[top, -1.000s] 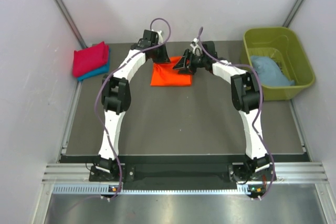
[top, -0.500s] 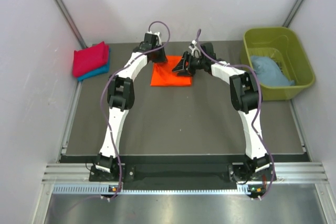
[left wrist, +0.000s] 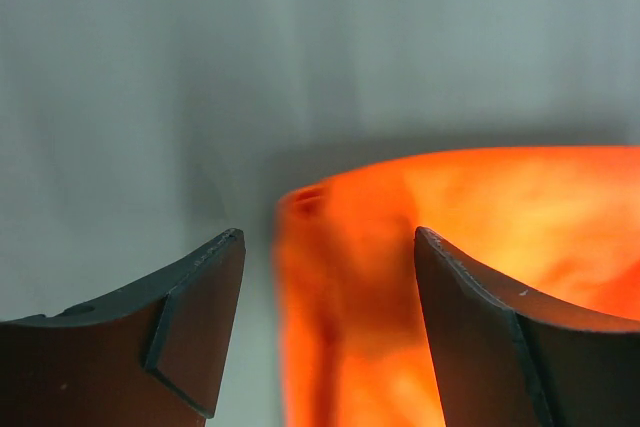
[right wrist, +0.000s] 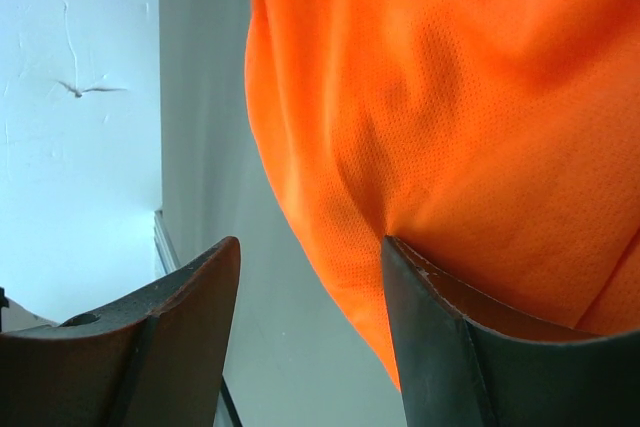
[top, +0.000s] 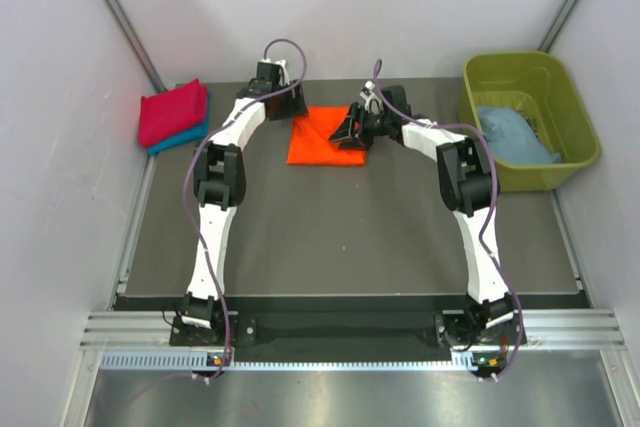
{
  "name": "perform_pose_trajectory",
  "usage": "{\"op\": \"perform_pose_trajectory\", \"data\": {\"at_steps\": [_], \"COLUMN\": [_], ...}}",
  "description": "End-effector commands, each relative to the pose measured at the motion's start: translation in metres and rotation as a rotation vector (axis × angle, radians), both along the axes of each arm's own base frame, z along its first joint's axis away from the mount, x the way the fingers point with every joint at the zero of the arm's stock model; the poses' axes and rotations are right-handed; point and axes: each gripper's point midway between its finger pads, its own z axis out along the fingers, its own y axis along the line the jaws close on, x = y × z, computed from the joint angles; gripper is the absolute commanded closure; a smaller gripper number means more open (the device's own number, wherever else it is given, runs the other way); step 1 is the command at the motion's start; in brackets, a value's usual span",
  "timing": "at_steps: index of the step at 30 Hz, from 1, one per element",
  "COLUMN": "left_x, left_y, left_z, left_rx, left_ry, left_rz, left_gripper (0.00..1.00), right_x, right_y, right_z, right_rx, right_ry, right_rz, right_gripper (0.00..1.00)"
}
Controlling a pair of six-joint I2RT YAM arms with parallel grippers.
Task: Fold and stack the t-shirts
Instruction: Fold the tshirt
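Observation:
My left gripper grabs the folded orange t-shirt (top: 325,147) next by its left side, nearest the crimson-pink t-shirt (top: 171,112), to stack it.
A bright orange t-shirt (top: 325,139) lies folded into a flat rectangle at the back middle of the table. My left gripper (top: 284,107) is at its far left corner, open; in the left wrist view the blurred orange cloth (left wrist: 470,217) sits loose between and beyond the fingers (left wrist: 200,287). My right gripper (top: 351,131) is low over the shirt's right side, open, with one finger (right wrist: 440,307) touching the cloth edge (right wrist: 420,97). A crimson-pink t-shirt (top: 171,112) lies folded on a light blue one (top: 183,136) at the back left.
An olive-green tub (top: 540,72) stands at the back right with a crumpled light blue t-shirt (top: 512,135) inside. Pale walls close in the table on three sides. The dark tabletop (top: 340,237) stretches between the arms towards the near edge.
My left gripper has opened and shifted left and back to the orange shirt's far left corner, letting the cloth go. The right gripper has hardly moved.

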Motion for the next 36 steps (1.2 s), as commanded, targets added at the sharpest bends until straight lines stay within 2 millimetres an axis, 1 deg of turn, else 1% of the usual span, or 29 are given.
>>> {"op": "perform_pose_trajectory", "data": {"at_steps": [1, 4, 8, 9, 11, 12, 14, 15, 17, 18, 19, 24, 25, 28, 29, 31, 32, 33, 35, 36], "left_x": [-0.003, -0.007, -0.01, -0.017, -0.025, -0.034, -0.044, -0.051, -0.057, -0.061, -0.062, -0.063, -0.062, -0.06, -0.059, -0.061, -0.061, -0.062, -0.061, -0.06], "left_y": [0.024, 0.025, 0.032, 0.028, 0.029, 0.023, 0.015, 0.013, 0.005, 0.003, 0.0, -0.004, -0.005, -0.009, -0.01, -0.012, -0.012, -0.013, -0.012, -0.012], "left_z": [0.038, 0.034, 0.051, 0.048, 0.05, 0.044, 0.045, 0.037, 0.04, 0.036, 0.036, 0.018, 0.009, 0.001, -0.005, -0.01, -0.013, -0.014, -0.015, -0.014], "left_rx": [-0.035, -0.033, -0.033, -0.074, -0.13, -0.169, -0.228, -0.248, -0.305, -0.321, -0.336, -0.366, -0.374, -0.392, -0.396, -0.409, -0.407, -0.408, -0.407, -0.406], "left_ry": [-0.026, -0.01, -0.023, 0.007, 0.035, 0.075, 0.107, 0.137, 0.16, 0.178, 0.186, 0.224, 0.242, 0.249, 0.253, 0.267, 0.273, 0.273, 0.273, 0.268], "left_rz": [-0.006, -0.01, -0.001, -0.026, -0.04, -0.07, -0.1, -0.108, -0.117, -0.123, -0.124, -0.126, -0.119, -0.129, -0.133, -0.139, -0.138, -0.141, -0.138, -0.137], "left_gripper": [0.27, 0.27, 0.25, 0.25, 0.25, 0.25, 0.25, 0.25, 0.24, 0.24, 0.24, 0.24, 0.25, 0.3, 0.38, 0.45, 0.54, 0.58, 0.64, 0.72], "right_x": [0.002, 0.002, 0.001, 0.001, 0.001, 0.002, 0.003, 0.003, 0.003, 0.002, 0.002, 0.001, 0.001, -0.001, -0.001, -0.001, -0.002, -0.002, -0.002, -0.002], "right_y": [0.003, 0.006, 0.008, 0.008, 0.007, 0.007, 0.007, 0.007, 0.007, 0.008, 0.008, 0.011, 0.011, 0.011, 0.01, 0.01, 0.009, 0.01, 0.011, 0.012], "right_z": [-0.005, -0.007, -0.007, -0.006, -0.008, -0.008, -0.008, -0.008, -0.008, -0.008, -0.008, -0.008, -0.008, -0.009, -0.007, -0.008, -0.009, -0.009, -0.009, -0.008], "right_rx": [-0.008, -0.008, -0.009, -0.008, -0.01, -0.011, -0.014, -0.015, -0.016, -0.016, -0.016, -0.019, -0.019, -0.024, -0.024, -0.03, -0.034, -0.034, -0.036, -0.034], "right_ry": [-0.024, -0.018, -0.02, -0.02, -0.02, -0.023, -0.028, -0.029, -0.028, -0.028, -0.028, -0.034, -0.036, -0.032, -0.037, -0.038, -0.038, -0.04, -0.042, -0.046], "right_rz": [0.008, 0.011, 0.015, 0.015, 0.015, 0.014, 0.012, 0.011, 0.011, 0.013, 0.013, 0.018, 0.019, 0.019, 0.021, 0.019, 0.02, 0.021, 0.02, 0.022], "right_gripper": [0.41, 0.41, 0.41, 0.41, 0.41, 0.41, 0.41, 0.42, 0.41, 0.41, 0.41, 0.41, 0.41, 0.41, 0.41, 0.42, 0.42, 0.42, 0.42, 0.41]}}
